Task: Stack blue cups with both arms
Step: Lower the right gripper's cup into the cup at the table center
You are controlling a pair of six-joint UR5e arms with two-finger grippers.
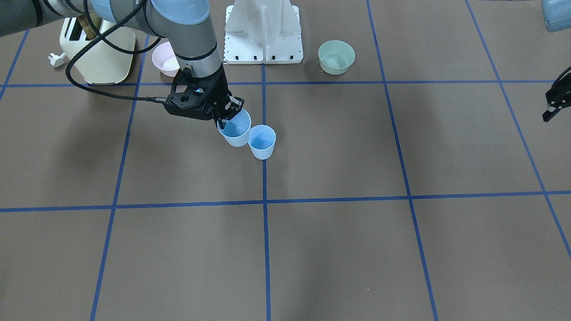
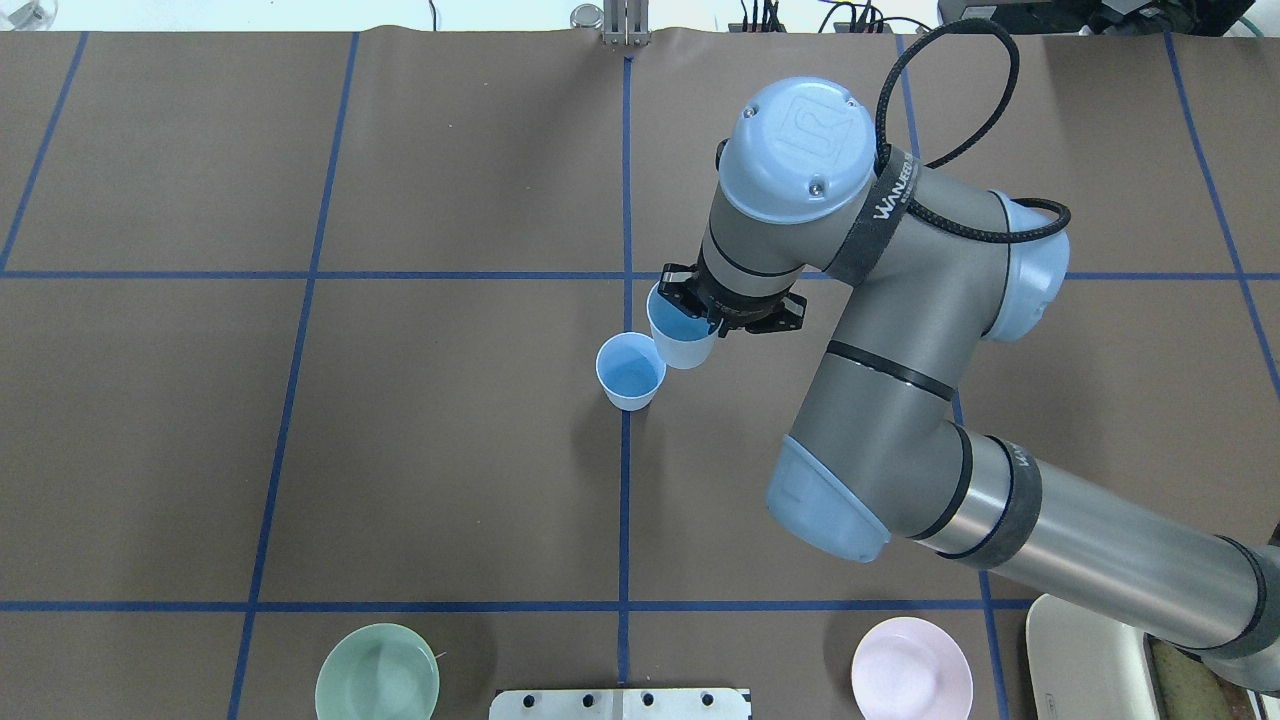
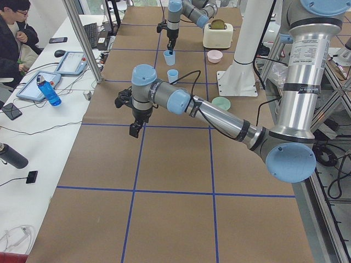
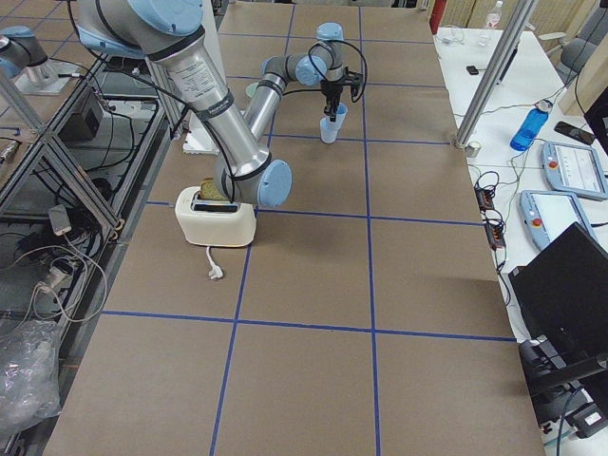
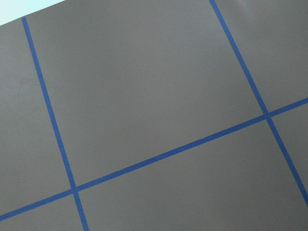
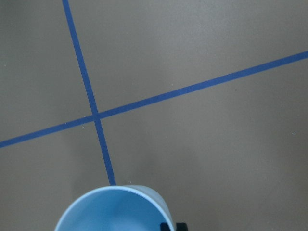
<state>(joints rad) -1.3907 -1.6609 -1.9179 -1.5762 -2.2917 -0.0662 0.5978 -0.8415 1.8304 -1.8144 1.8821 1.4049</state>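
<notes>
The blue cup is hanging with its lower edge beside the standing cup's rim, so my right gripper must raise it about 2 cm and move it about 6 cm across, into the standing cup, before letting go.
Two light-blue cups are close together near the table's middle, one standing and one hanging. My right gripper is shut on the rim of one blue cup, with one finger inside it and one outside. That cup also shows in the overhead view and at the bottom of the right wrist view. It leans slightly, and its base hangs clear of the table. The other blue cup stands upright right beside it. My left gripper hangs empty over the table far off to the side. It is wide open.
A pink bowl, a pale green bowl and the white mounting base sit along the robot's edge. A cream toaster stands by the pink bowl. A person sits at the side desk.
</notes>
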